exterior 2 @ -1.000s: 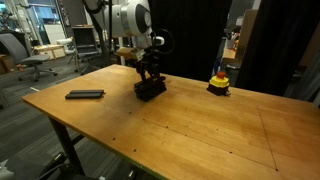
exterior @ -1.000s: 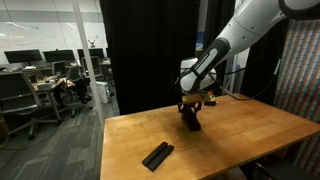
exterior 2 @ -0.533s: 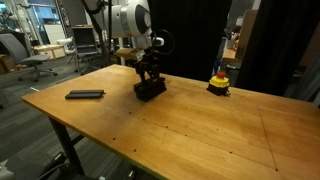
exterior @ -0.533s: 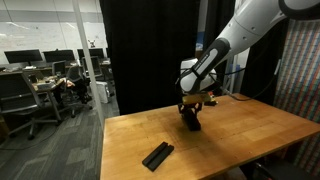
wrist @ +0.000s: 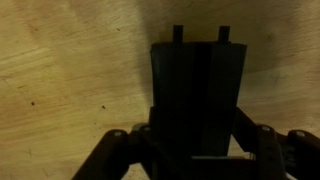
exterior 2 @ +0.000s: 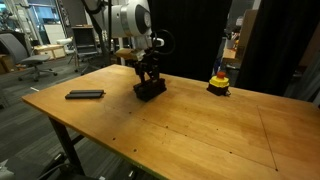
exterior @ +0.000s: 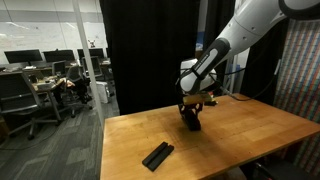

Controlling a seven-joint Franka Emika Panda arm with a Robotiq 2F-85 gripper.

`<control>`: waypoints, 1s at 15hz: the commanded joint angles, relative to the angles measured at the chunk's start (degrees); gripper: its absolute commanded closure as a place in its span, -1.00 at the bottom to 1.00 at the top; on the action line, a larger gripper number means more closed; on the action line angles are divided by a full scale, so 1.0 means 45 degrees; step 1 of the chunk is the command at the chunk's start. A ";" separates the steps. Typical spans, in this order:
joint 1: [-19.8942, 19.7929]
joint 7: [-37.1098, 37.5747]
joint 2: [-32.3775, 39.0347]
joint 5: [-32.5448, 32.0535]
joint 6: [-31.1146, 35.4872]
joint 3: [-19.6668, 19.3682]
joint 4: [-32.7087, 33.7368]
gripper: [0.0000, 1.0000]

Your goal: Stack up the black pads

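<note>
My gripper opens next, since the black pads under my fingers form one column down to the tabletop and would remain stacked.
In the wrist view a single black pad (wrist: 197, 95) fills the space between my fingers, with two small prongs at its end. My gripper (wrist: 197, 145) is shut on this pad. In both exterior views the gripper (exterior 2: 150, 76) (exterior: 190, 113) points down at mid-table with the black pad (exterior 2: 150, 90) (exterior: 192, 123) at the tabletop under it. One more black pad (exterior 2: 85, 95) (exterior: 157, 155) lies flat by itself, well away from the gripper, toward a table edge.
A small yellow-and-red button-like object (exterior 2: 218, 83) stands on the wooden table (exterior 2: 190, 125) beyond the gripper. Black curtains hang behind the table. Office desks and chairs (exterior: 25, 95) fill the room past the table edge.
</note>
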 commanded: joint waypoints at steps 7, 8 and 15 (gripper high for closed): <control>0.0058 -0.0158 -0.0228 -0.0247 -0.0229 -0.0048 0.0066 0.01; 0.0054 -0.0162 -0.0199 -0.0249 -0.0223 -0.0052 0.0081 -0.85; 0.0265 -0.0114 -0.0429 -0.0942 -0.0014 -0.0123 -0.0141 -1.00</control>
